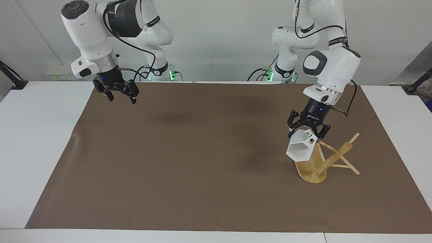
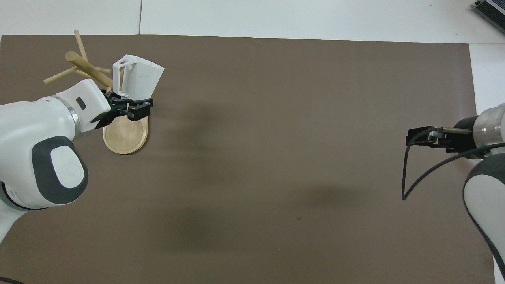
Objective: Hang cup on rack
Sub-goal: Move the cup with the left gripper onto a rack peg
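The cup's handle [image 2: 116, 79] is only beside the peg's tip [image 2: 109, 71] in the overhead view, so it's too early for my left gripper to let go of the cup. It should first move about 6 cm toward the rack's post and about 3 cm down, then open.
The white faceted cup [image 1: 301, 149] [image 2: 140, 79] hangs tipped on its side in the air, its mouth turned away from the robots. My left gripper [image 1: 308, 131] [image 2: 128, 104] is shut on it, over the oval base of the bamboo rack [image 1: 337, 156] [image 2: 85, 65]. The cup's pierced handle faces the rack's post and pegs, close beside them; I cannot tell whether they touch. My right gripper [image 1: 122, 98] [image 2: 424, 136] hangs open and empty over the brown mat, at the right arm's end of the table.
A brown mat [image 1: 189, 152] covers most of the white table [image 1: 37, 135]. The rack's thin pegs [image 1: 347, 165] stick out from the post in several directions. Cables loop from both wrists.
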